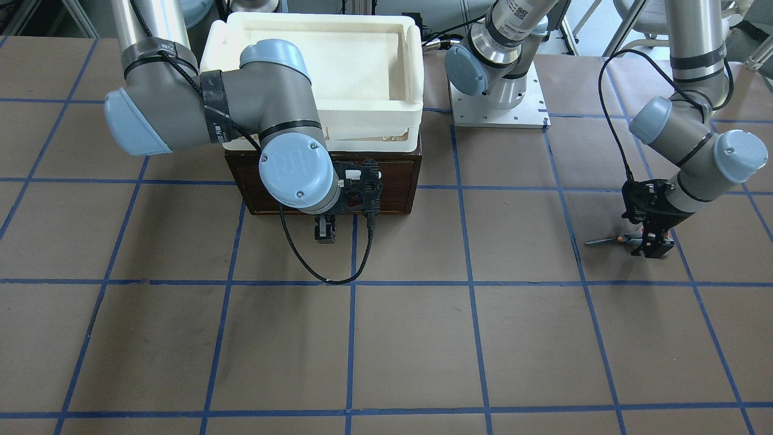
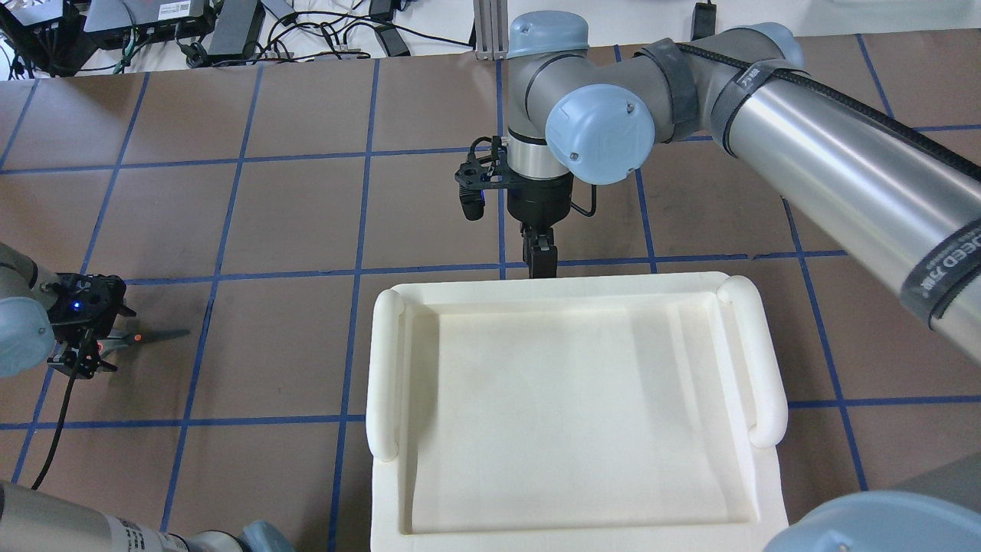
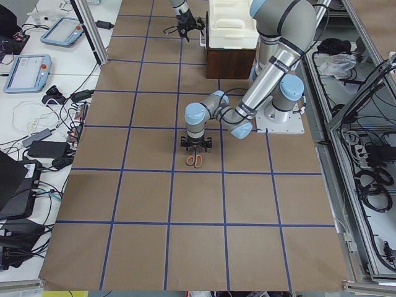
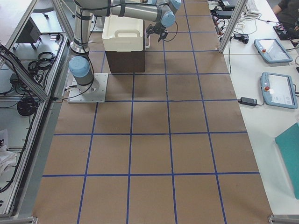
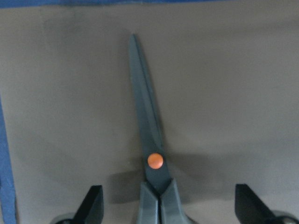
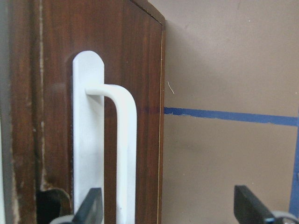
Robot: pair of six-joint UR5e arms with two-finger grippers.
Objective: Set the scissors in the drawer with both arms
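The pointed blades of the scissors lie bare beyond the orange pivot. My left gripper should next grab the scissors (image 5: 152, 140) by the gray handles.
The scissors (image 5: 152, 140) lie flat on the brown table, blades closed, orange pivot showing; they also show in the front view (image 1: 607, 241) and the overhead view (image 2: 149, 336). My left gripper (image 5: 170, 207) is open and low over them, one finger on each side near the handles (image 1: 651, 246). The drawer (image 1: 392, 181) is shut, its dark brown front facing the table. My right gripper (image 6: 170, 207) is open in front of it, with the white bar handle (image 6: 125, 154) between the fingers, close to the left one. It also shows in the overhead view (image 2: 540, 261).
A cream-white plastic bin (image 1: 314, 60) sits on top of the drawer cabinet and hides it in the overhead view (image 2: 575, 406). The left arm's white base plate (image 1: 498, 109) stands beside the cabinet. Blue tape lines grid the table.
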